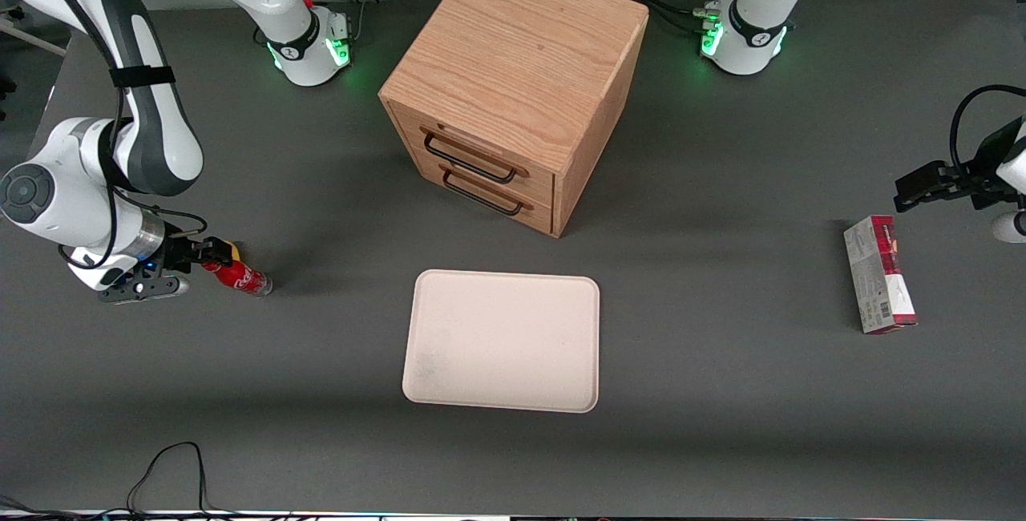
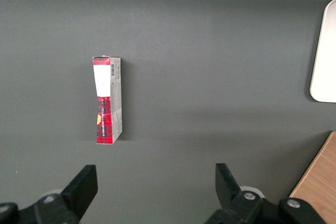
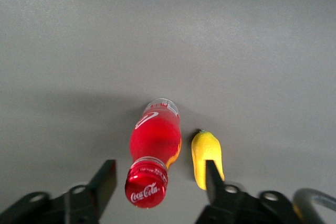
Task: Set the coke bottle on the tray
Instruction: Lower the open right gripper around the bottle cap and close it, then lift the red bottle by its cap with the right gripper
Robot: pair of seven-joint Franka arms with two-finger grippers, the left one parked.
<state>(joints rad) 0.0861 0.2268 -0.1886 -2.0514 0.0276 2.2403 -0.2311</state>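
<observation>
To set the coke bottle on the tray, my right gripper will grab its red cap (image 1: 212,266).
The coke bottle (image 1: 238,275) (image 3: 155,140) is tiny and red, with white script on its cap, and stands upright on the grey table toward the working arm's end. Its cap points at my right gripper (image 1: 207,255) (image 3: 159,177). The gripper is open, one finger on each side of the cap, with gaps showing on both sides. The cream-white tray (image 1: 449,377) lies flat near the table's middle, in front of the drawer cabinet, well away from the bottle, with nothing on it.
A small yellow rounded object (image 1: 232,249) (image 3: 206,153) lies right beside the bottle, close to one finger. The wooden drawer cabinet (image 1: 513,80) stands farther from the front camera than the tray. A grey-and-red carton (image 1: 879,272) (image 2: 107,100) lies toward the parked arm's end.
</observation>
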